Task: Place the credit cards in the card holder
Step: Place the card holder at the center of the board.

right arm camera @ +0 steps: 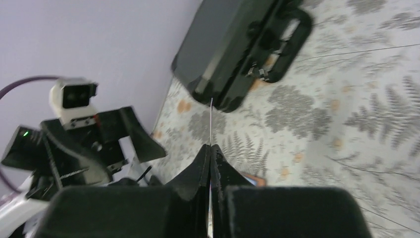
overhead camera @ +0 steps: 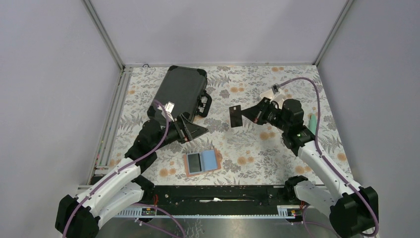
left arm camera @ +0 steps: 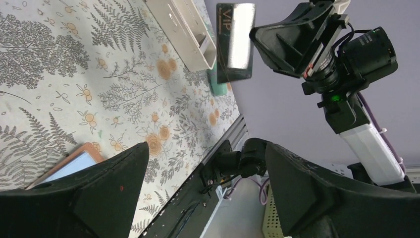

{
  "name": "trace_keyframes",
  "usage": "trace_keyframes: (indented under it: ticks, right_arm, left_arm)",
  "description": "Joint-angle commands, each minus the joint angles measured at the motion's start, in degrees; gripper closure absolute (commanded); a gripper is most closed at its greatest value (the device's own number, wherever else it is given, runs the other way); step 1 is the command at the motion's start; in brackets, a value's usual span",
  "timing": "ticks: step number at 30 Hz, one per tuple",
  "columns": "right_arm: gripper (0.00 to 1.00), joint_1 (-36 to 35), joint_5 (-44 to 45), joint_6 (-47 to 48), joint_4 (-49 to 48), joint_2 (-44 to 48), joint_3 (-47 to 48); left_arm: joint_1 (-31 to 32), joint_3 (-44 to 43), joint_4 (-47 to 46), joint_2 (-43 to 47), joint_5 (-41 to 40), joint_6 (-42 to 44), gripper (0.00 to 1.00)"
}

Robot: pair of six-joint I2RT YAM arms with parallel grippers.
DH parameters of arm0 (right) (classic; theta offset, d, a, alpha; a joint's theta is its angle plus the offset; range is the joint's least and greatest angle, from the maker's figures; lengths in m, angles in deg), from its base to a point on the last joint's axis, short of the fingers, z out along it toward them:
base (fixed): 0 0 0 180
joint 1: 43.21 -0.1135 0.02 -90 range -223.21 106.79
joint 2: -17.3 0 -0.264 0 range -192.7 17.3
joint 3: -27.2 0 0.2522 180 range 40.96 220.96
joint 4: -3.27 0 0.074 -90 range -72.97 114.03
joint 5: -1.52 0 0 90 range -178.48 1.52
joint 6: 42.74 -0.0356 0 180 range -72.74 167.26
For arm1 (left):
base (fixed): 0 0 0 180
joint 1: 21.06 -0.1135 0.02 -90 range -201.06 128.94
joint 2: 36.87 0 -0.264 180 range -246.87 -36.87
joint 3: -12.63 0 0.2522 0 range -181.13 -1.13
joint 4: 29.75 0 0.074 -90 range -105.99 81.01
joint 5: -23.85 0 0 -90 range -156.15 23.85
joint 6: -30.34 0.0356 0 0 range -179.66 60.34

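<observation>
My left gripper reaches the VIP credit card and grabs its free long edge (overhead camera: 231,117) next, which leaves the opposite edge free for the holder (overhead camera: 201,161).
My right gripper (overhead camera: 246,115) is shut on a black credit card (overhead camera: 236,116) and holds it upright above the table's middle. In the left wrist view the card (left arm camera: 235,42) shows "VIP" lettering, pinched at its edge by the right gripper (left arm camera: 262,37). In the right wrist view the card (right arm camera: 211,119) is edge-on between the shut fingers (right arm camera: 198,171). The tan card holder (overhead camera: 201,161) lies open near the front, pale blue inside, with a dark rectangle on its left half. My left gripper (overhead camera: 190,130) is open and empty above the table, up and left of the holder; its fingers (left arm camera: 89,193) stand wide apart.
A large black hard case (overhead camera: 181,91) lies at the back left, just behind the left gripper. A long white tray (left arm camera: 183,29) and a teal object (overhead camera: 313,124) sit on the right side, near the right arm. A black rail (overhead camera: 223,191) runs along the front edge.
</observation>
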Motion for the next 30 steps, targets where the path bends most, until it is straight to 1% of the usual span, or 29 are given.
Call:
trace_keyframes:
  ticks: [1, 7, 10, 13, 15, 17, 19, 21, 24, 26, 30]
  right_arm:
    - [1.00, -4.90, -3.92, -3.99, -9.76, -0.50, 0.93]
    - [1.00, -11.19, -2.14, -6.68, -12.80, -0.79, 1.31]
    - [1.00, -13.70, -2.47, -9.39, -16.43, -1.45, 0.86]
    - [1.00, -16.34, -1.99, -9.63, -17.82, -2.52, 1.82]
    - [1.00, -17.58, -1.74, -9.72, -18.37, -3.27, 2.38]
    - [1.00, -18.43, -1.88, -9.80, -18.66, -4.28, 2.93]
    - [1.00, -19.30, -1.98, -10.03, -19.54, -4.86, 3.00]
    - [1.00, -19.96, -1.91, -10.43, -20.47, -5.29, 3.00]
    - [1.00, -20.34, -1.84, -10.56, -20.67, -5.71, 3.09]
    - [1.00, -20.47, -1.83, -10.42, -20.62, -5.84, 3.12]
    - [1.00, -20.69, -1.94, -9.89, -19.82, -6.03, 3.25]
  left_arm:
    - [0.20, 0.45, -7.52, 0.83, 1.66, -2.96, 0.09]
    - [0.33, 2.33, -14.88, -0.78, 2.19, -7.17, 0.09]
    - [0.60, 2.78, -18.94, -2.01, 2.77, -9.10, 0.09]
    - [0.92, 3.02, -22.25, -3.17, 3.57, -10.78, 0.13]
    - [1.02, 3.28, -24.63, -3.62, 4.10, -11.77, 0.19]
    - [1.20, 3.87, -27.45, -3.94, 4.64, -12.90, 0.28]
    - [1.42, 4.13, -29.33, -4.20, 5.10, -13.55, 0.40]
    - [1.60, 4.29, -29.56, -4.23, 4.97, -13.68, 0.50]
    - [1.73, 4.63, -29.57, -4.19, 4.80, -13.90, 0.63]
    - [1.78, 4.83, -29.58, -4.06, 4.62, -14.00, 0.69]
    - [1.82, 4.92, -29.58, -3.96, 4.36, -14.13, 0.93]
